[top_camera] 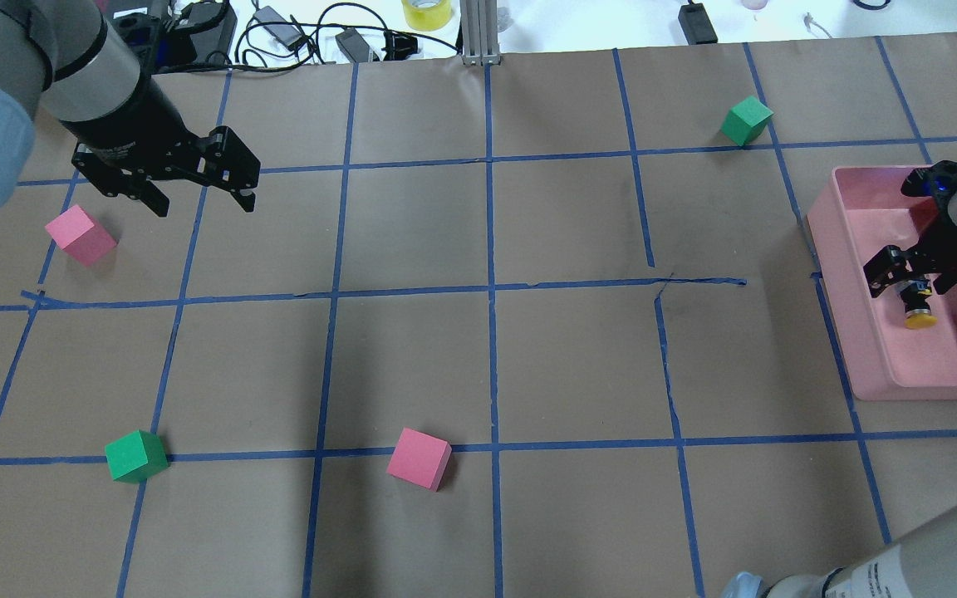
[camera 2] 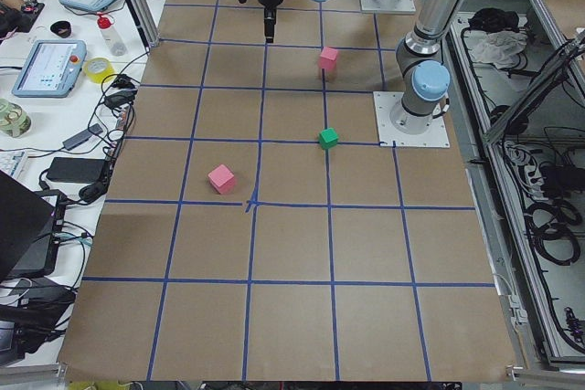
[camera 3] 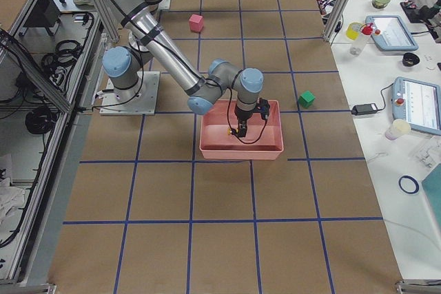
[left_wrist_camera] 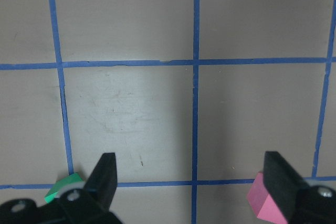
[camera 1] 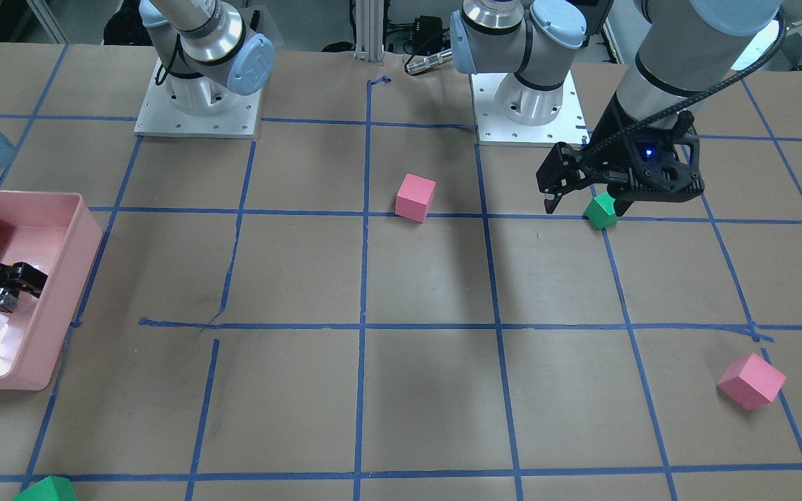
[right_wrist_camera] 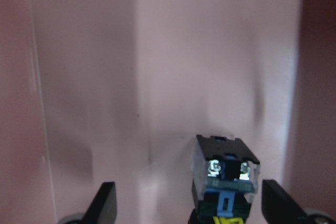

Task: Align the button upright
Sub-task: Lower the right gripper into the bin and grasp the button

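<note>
Next, my right gripper takes hold of the button by its black middle with the blue latch (camera 1: 2, 299) (right_wrist_camera: 226, 202) to set the button upright.
The button (top_camera: 916, 309) lies on its side inside the pink tray (top_camera: 877, 365) at the table's right end. Its yellow cap points toward the robot. My right gripper (top_camera: 904, 281) is low in the tray, open. In the right wrist view the button's grey base (right_wrist_camera: 226, 174) sits between the wide-apart fingers (right_wrist_camera: 106, 203), nearer the right one, and neither finger touches it. It also shows in the front view (camera 1: 1, 300) under my right gripper (camera 1: 11, 289). My left gripper (top_camera: 200, 199) is open and empty above the table at the far left, shown also in its wrist view (left_wrist_camera: 193, 179).
A pink cube (top_camera: 80, 236) and a green cube (top_camera: 136, 456) lie near my left gripper. Another pink cube (top_camera: 419, 458) sits at the near centre. A second green cube (top_camera: 747, 121) lies at the far right, beyond the tray.
</note>
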